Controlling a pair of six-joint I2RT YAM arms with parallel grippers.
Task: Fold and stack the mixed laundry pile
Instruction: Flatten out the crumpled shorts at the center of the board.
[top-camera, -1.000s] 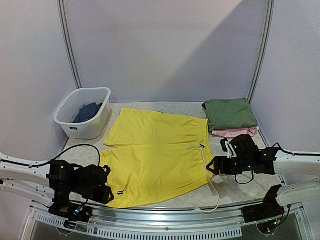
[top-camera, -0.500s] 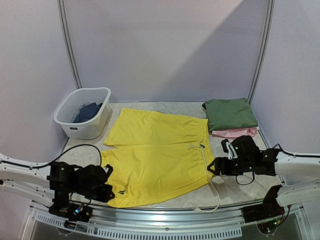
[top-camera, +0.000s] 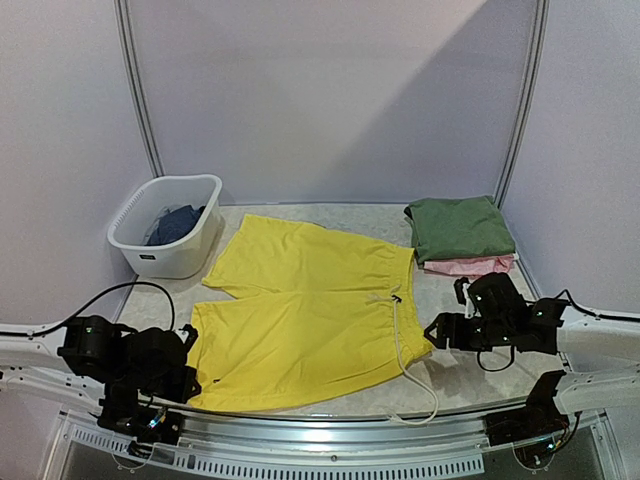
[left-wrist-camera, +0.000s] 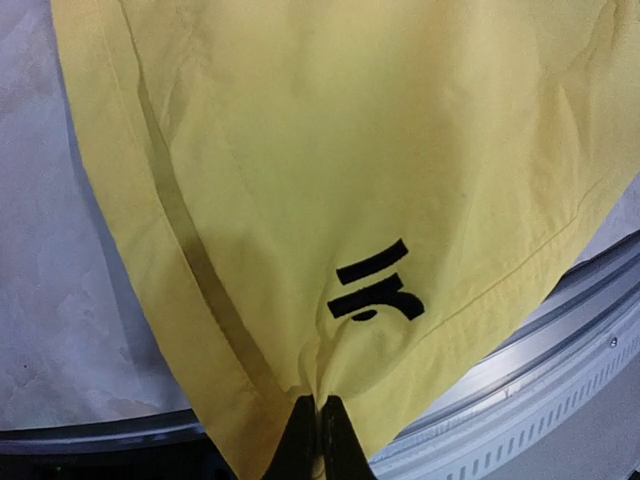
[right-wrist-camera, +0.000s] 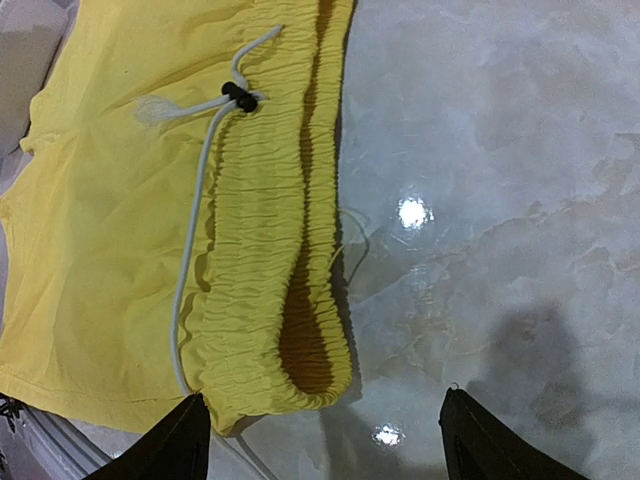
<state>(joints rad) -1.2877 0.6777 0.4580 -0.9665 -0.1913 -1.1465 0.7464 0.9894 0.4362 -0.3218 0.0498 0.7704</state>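
My right gripper grabs the yellow shorts' gathered waistband at its near corner (top-camera: 424, 345) (right-wrist-camera: 291, 388) next, to fold the near leg over the far one.
The bright yellow drawstring shorts (top-camera: 310, 310) lie spread flat on the table's middle. My left gripper (top-camera: 192, 388) is shut on the hem of their near-left leg; in the left wrist view my gripper (left-wrist-camera: 320, 440) pinches the yellow cloth (left-wrist-camera: 330, 150) just below a black logo (left-wrist-camera: 375, 290). My right gripper (top-camera: 432, 335) is open at the waistband's near corner; in the right wrist view my gripper (right-wrist-camera: 320, 440) stands wide, with the gathered waistband (right-wrist-camera: 270, 250) lying between the fingers, not held. The olive-green garment (top-camera: 460, 228) lies folded on the folded pink garment (top-camera: 472, 266) at the back right.
A white slotted basket (top-camera: 150, 250) stands at the back left with the dark blue garment (top-camera: 178, 222) inside. The white drawstring (top-camera: 432, 400) trails to the near table edge, and it also shows in the right wrist view (right-wrist-camera: 200, 180). A metal rail (top-camera: 320, 462) runs along the front.
My left arm has pulled back to the left with the hem in it, and the shorts have slid left. My right gripper has shifted slightly right, now just off the waistband.
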